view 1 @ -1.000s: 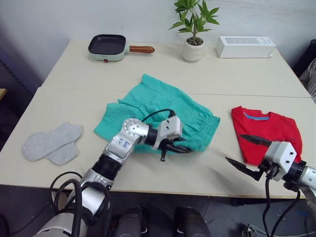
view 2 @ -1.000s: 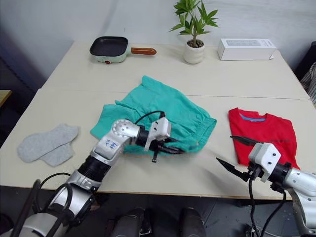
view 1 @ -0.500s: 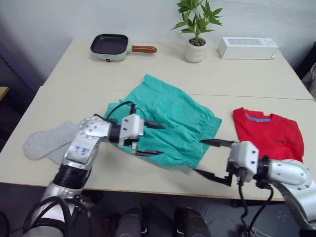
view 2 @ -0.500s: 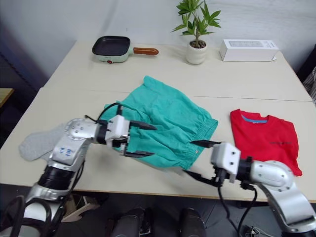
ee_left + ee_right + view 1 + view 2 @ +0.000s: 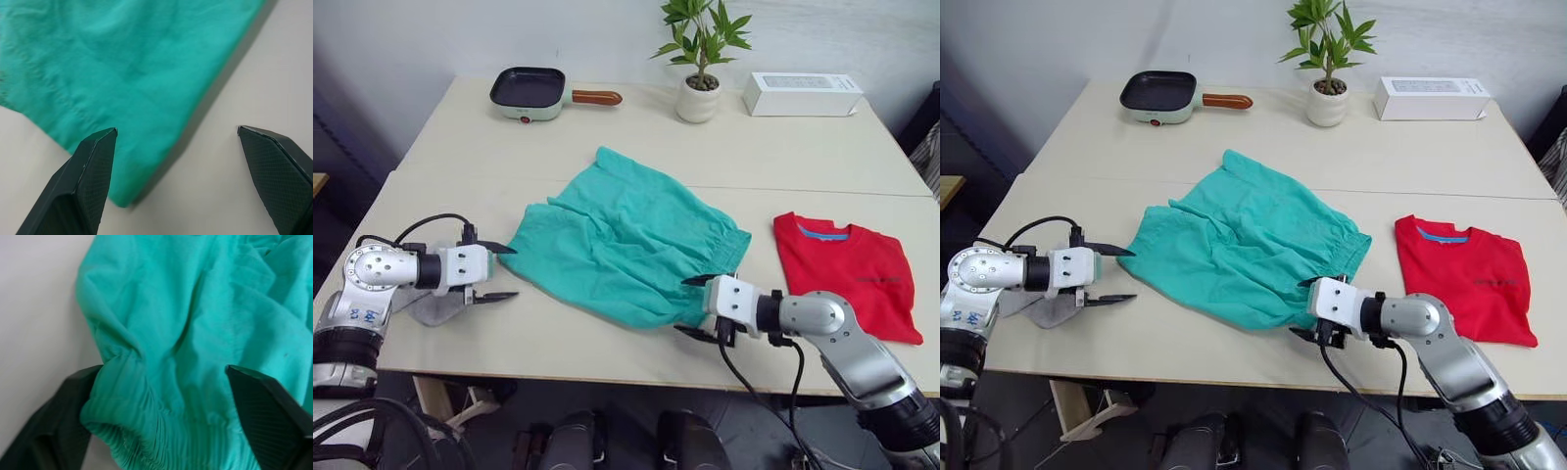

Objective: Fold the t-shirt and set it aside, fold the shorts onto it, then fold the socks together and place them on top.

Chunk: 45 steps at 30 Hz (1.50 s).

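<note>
My right gripper will next pick up the shorts by their gathered waistband corner (image 5: 710, 305) to fold them for stacking onto the red t-shirt (image 5: 847, 274).
The teal shorts (image 5: 626, 240) lie spread across the middle of the table. The red t-shirt (image 5: 847, 274) sits folded at the right. The grey socks (image 5: 431, 308) lie at the far left, mostly hidden under my left arm. My left gripper (image 5: 514, 272) is open just left of the shorts' left edge; in the left wrist view its fingers (image 5: 95, 166) frame a corner of the shorts (image 5: 122, 73). My right gripper (image 5: 680, 305) is open at the shorts' near right corner, with the gathered waistband (image 5: 137, 416) between its fingers.
At the back of the table stand a green pan (image 5: 527, 90) with a brown handle, a potted plant (image 5: 697, 98) and a white box (image 5: 800, 93). The table's front edge (image 5: 607, 357) runs close below both grippers.
My left gripper has pulled away leftward off the shorts to their left edge. My right gripper has travelled left from beside the t-shirt to the waistband corner. The shorts now lie flatter.
</note>
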Tool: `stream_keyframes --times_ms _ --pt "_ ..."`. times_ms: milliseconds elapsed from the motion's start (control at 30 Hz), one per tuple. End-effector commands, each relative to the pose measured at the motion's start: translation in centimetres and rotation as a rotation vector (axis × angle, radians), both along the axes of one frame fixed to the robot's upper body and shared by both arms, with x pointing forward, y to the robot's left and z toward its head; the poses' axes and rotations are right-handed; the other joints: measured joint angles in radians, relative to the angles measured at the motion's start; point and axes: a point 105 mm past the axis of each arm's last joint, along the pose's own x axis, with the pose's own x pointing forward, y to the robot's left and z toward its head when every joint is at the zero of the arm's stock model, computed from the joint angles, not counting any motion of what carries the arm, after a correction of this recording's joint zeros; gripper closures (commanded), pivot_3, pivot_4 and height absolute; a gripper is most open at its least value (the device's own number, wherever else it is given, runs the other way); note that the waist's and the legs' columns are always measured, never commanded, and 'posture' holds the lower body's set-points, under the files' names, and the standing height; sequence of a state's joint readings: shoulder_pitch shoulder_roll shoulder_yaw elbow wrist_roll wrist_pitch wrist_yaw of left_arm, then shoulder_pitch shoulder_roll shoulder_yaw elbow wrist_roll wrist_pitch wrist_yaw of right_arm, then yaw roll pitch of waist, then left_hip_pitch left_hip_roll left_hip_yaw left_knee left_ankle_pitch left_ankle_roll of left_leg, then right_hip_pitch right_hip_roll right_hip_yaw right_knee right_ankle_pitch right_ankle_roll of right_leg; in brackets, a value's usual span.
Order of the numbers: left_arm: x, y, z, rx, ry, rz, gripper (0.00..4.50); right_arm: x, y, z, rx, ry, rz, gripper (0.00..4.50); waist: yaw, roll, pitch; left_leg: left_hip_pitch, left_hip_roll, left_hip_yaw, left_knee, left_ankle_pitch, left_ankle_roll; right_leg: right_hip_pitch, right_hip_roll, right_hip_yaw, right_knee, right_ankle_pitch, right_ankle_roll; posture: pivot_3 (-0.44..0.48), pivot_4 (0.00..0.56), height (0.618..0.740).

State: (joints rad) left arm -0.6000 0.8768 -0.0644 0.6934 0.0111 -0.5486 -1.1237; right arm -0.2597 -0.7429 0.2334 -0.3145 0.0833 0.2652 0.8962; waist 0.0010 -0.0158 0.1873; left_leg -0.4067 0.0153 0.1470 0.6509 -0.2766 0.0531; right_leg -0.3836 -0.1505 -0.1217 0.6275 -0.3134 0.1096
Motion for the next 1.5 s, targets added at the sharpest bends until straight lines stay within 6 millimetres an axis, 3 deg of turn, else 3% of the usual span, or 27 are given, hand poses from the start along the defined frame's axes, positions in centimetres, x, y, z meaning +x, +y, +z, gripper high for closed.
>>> stream_keyframes --times_ms 33,100,333,433,500,600,700,867,1033,1267,1500 --pt "0.5 -0.2 -2.7 0.108 0.052 -0.021 0.35 0.5 0.0 0.4 -0.018 -0.038 -0.005 1.62 0.005 0.000 0.000 0.000 0.000 0.000 0.000 0.001 0.000 0.000 0.000 -0.001 0.001 0.000 0.000 0.000 0.150 0.740" --pt "1.2 -0.2 -3.3 0.105 0.060 0.003 0.35 0.9 0.0 0.6 -0.015 -0.058 -0.019 2.39 0.007 0.002 -0.003 0.001 0.000 0.000 0.000 0.001 0.001 0.001 0.000 -0.006 0.001 0.000 0.000 0.000 0.150 0.740" --pt "2.8 -2.2 -3.8 0.161 0.008 -0.048 0.35 1.9 -0.5 1.6 0.006 -0.131 -0.075 4.46 0.024 0.013 -0.010 0.002 -0.001 0.000 0.001 0.004 0.007 0.003 0.000 -0.009 0.001 0.000 0.000 0.000 0.150 0.740" --pt "3.2 -3.1 -3.8 0.150 -0.002 -0.066 0.35 2.2 -0.5 2.6 0.092 -0.143 -0.122 4.46 0.027 0.015 -0.011 0.002 -0.001 0.000 0.002 0.004 0.007 0.003 -0.001 -0.009 0.001 0.000 0.001 0.000 0.150 0.740" --pt "3.7 -4.1 -2.7 0.059 -0.014 -0.062 0.35 2.7 -0.2 3.9 0.255 -0.094 -0.202 4.46 0.026 0.015 -0.012 0.002 -0.001 0.000 0.002 0.004 0.007 0.004 -0.001 -0.009 0.001 0.001 0.001 0.000 0.150 0.740" --pt "3.8 -4.6 -1.7 -0.021 -0.011 -0.071 0.35 3.0 0.1 4.7 0.354 -0.055 -0.239 4.46 0.025 0.015 -0.012 0.002 -0.001 -0.001 0.002 0.004 0.008 0.004 -0.001 -0.010 0.001 0.001 0.001 0.000 0.150 0.740" --pt "2.8 -4.9 -1.2 -0.116 0.033 -0.122 0.35 3.4 0.4 5.6 0.424 -0.043 -0.271 4.46 0.017 0.015 -0.011 0.000 -0.001 -0.001 0.003 0.002 0.009 0.003 -0.001 -0.010 0.000 0.001 0.001 0.000 0.150 0.740" --pt "1.3 -4.9 -1.7 -0.127 0.042 -0.179 0.35 4.3 0.6 7.2 0.540 -0.025 -0.326 4.46 -0.009 0.014 -0.011 -0.002 -0.001 0.000 0.002 0.001 0.009 0.003 0.001 -0.011 0.001 0.001 0.001 0.000 0.150 0.740" --pt "2.9 -5.5 -1.8 -0.093 -0.090 -0.100 0.35 4.2 1.0 8.1 0.575 -0.014 -0.297 4.46 -0.011 0.014 -0.011 -0.002 -0.003 0.000 0.002 0.000 0.011 0.003 0.003 -0.011 0.001 0.001 0.002 0.000 0.150 0.740" --pt "4.3 -6.4 -3.3 -0.057 -0.082 -0.027 0.35 2.9 0.5 9.1 0.566 -0.020 -0.224 4.46 0.008 0.014 -0.011 0.000 -0.003 -0.001 0.002 -0.002 0.014 0.005 -0.003 -0.010 -0.002 0.002 0.004 0.000 0.150 0.740" --pt "4.9 -4.3 -3.4 -0.038 -0.068 0.078 2.48 2.1 -2.6 7.6 0.480 -0.031 -0.254 4.50 0.009 0.013 -0.011 0.001 -0.002 -0.001 0.002 0.000 0.015 0.004 -0.002 -0.010 -0.002 0.002 0.004 0.000 0.150 0.740"
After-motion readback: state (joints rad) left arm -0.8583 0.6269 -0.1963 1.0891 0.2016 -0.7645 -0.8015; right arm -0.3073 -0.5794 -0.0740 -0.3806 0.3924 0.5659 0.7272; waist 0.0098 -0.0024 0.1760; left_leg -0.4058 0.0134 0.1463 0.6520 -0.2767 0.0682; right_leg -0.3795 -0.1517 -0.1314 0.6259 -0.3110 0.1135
